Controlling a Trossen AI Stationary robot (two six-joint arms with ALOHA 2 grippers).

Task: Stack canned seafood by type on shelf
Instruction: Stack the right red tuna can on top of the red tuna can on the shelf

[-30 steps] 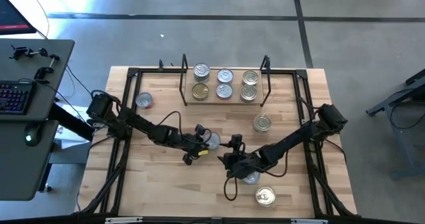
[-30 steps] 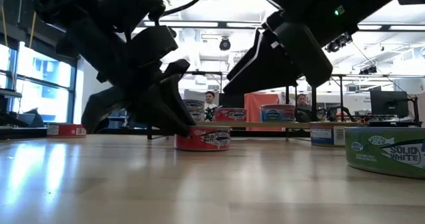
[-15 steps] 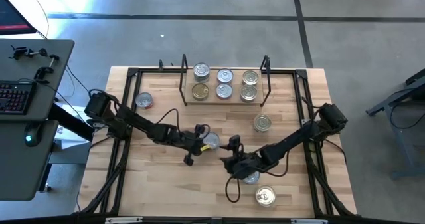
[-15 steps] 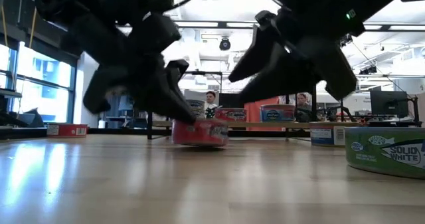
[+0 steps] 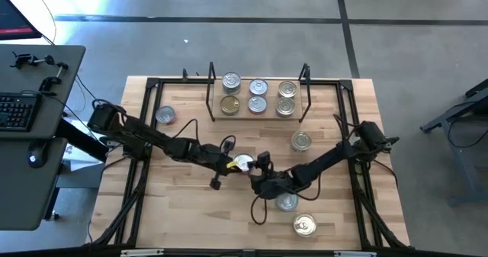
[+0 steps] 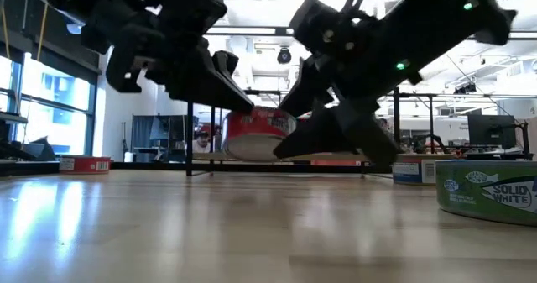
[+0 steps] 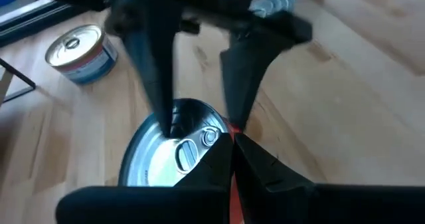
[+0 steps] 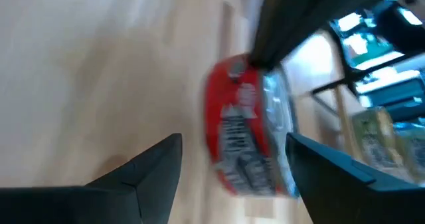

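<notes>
I will next grab the can by its lid and base with my right gripper, so that I can stack the red-labelled can (image 5: 243,163) on the shelf (image 5: 258,117).
The red-labelled can (image 5: 243,163) with a silver pull-tab lid is off the table at its centre, tilted in the low view (image 6: 257,135). My left gripper (image 5: 234,163) is shut on it. My right gripper (image 5: 256,175) is open beside the can's right side, a finger standing on either side of the can (image 8: 242,134). The shelf (image 5: 258,117) stands at the far edge with several cans on its board. Four more cans rest on the table. My left gripper pinches the can at its rim (image 7: 216,134), one finger over the lid and one on the red wall, coming from above and the table's left. The can hangs below the fingers, lifted clear and tilted. My right gripper: I cannot tell whether it touches the can.
Loose cans: one red-labelled at far left (image 5: 165,116), one gold-lidded in front of the shelf's right end, two near the right front (image 5: 287,202) (image 5: 305,225). The green-labelled can (image 6: 487,191) sits close in the low view. A black frame (image 5: 145,135) rims the tabletop.
My left gripper has lifted the red can off the table; the can, flat on the wood a second ago, now hangs clear and tipped. My right gripper has moved toward the table's left and far edge, up to the can.
</notes>
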